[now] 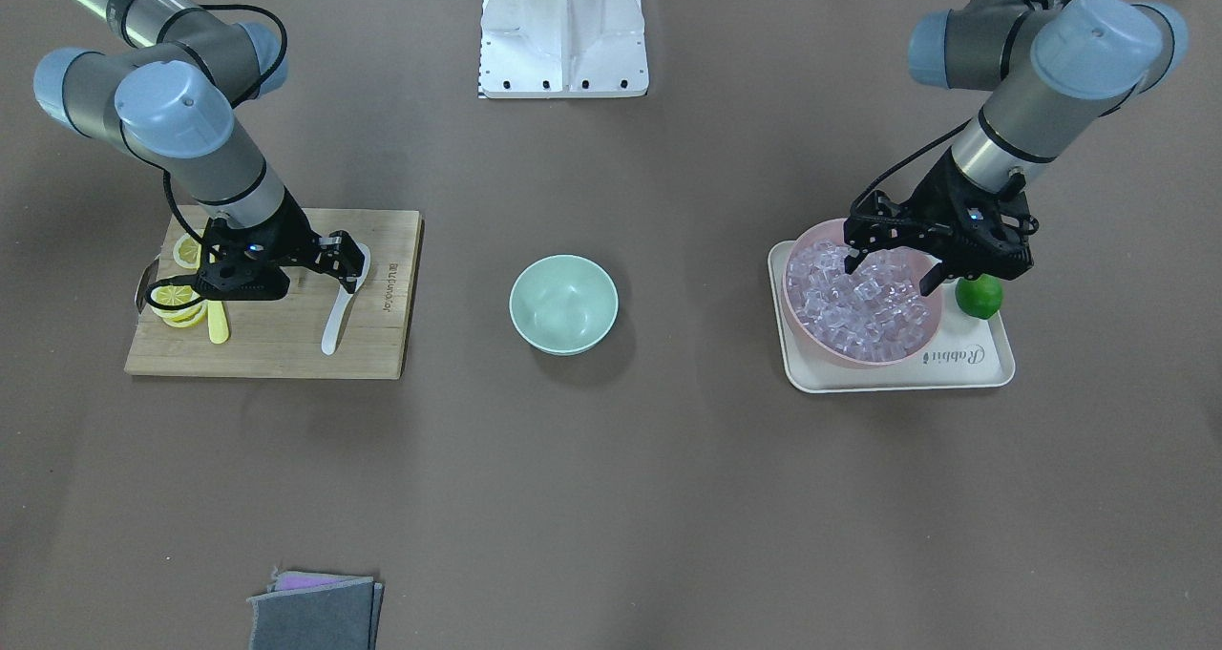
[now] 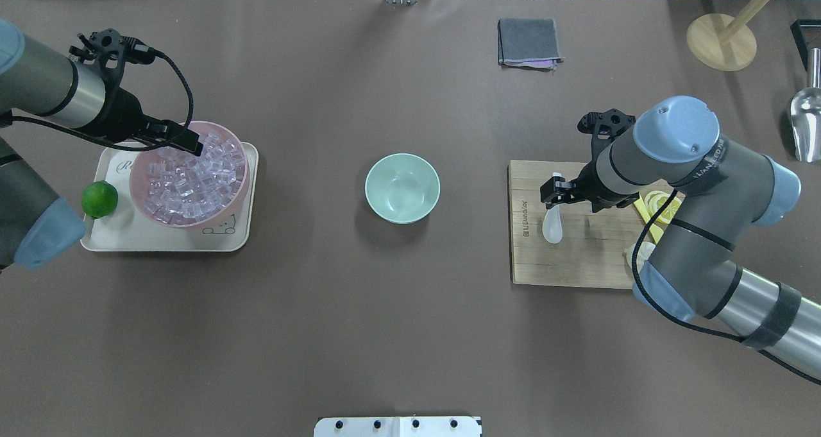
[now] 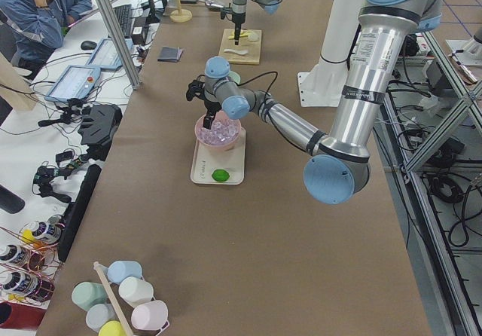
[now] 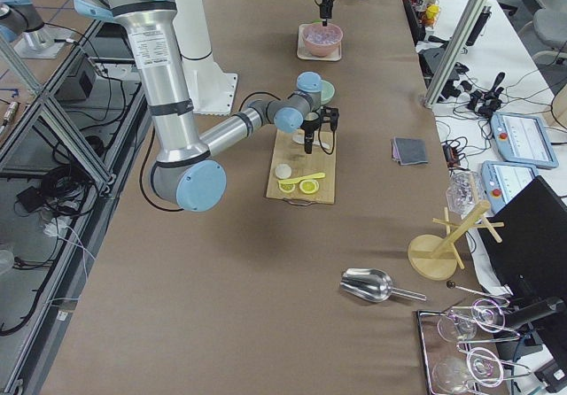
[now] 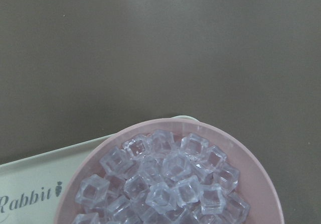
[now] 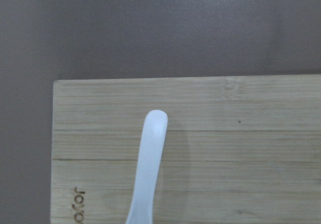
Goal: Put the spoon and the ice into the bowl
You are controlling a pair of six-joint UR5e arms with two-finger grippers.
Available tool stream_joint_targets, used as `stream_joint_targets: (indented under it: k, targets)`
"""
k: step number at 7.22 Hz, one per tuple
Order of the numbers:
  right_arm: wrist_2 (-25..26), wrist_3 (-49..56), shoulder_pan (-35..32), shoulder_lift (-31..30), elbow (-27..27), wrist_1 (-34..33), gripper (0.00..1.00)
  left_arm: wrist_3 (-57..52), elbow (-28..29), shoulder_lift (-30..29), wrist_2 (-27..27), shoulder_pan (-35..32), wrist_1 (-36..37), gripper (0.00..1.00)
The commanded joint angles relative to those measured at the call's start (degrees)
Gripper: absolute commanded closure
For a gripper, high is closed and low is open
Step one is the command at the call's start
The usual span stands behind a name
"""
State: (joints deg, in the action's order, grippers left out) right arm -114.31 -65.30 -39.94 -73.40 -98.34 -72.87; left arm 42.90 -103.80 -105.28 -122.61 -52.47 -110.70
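Observation:
The white spoon should move into the bowl, so my right gripper will next grab it by its neck.
The mint-green bowl stands empty at the table's middle. The white spoon lies on a wooden cutting board; its handle shows in the right wrist view. My right gripper hovers low over the spoon's neck, jaws open astride it. The ice fills the larger pink bowl. My left gripper is open just above the ice at the bowl's rim.
The pink bowl sits on a cream tray with a lime. Lemon slices and a yellow knife lie on the board. A grey cloth lies at the far edge.

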Motion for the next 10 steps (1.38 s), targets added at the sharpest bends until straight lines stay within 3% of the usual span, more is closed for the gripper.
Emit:
stream_joint_targets:
  k: [1,3,4,5,8,10]
  targets:
    - [0.67,-0.35,0.39,1.77,2.54,0.00,0.27,0.61,-0.26,-0.10,0.00,0.09,-0.13,0.03]
    - [0.67,-1.57,0.39,2.99,2.89,-0.08,0.51,0.61,-0.26,0.16,0.00,0.09,-0.22,0.03]
    - [0.58,-2.28,0.39,3.09,2.63,0.00,0.81,0.61,-0.26,0.16,0.00,0.18,-0.22,0.03]
    - [0.58,-2.46,0.39,3.43,2.63,0.00,1.00,0.61,-0.35,0.25,0.00,0.18,-0.30,0.03]
    - [0.06,-2.81,0.30,3.79,1.06,-0.08,1.00,3.76,-0.96,0.25,1.13,2.89,-0.39,0.03]
    - [-0.12,-6.41,0.30,5.27,-0.71,-0.26,1.00,-0.33,-1.75,0.16,4.57,5.71,-0.39,0.08]
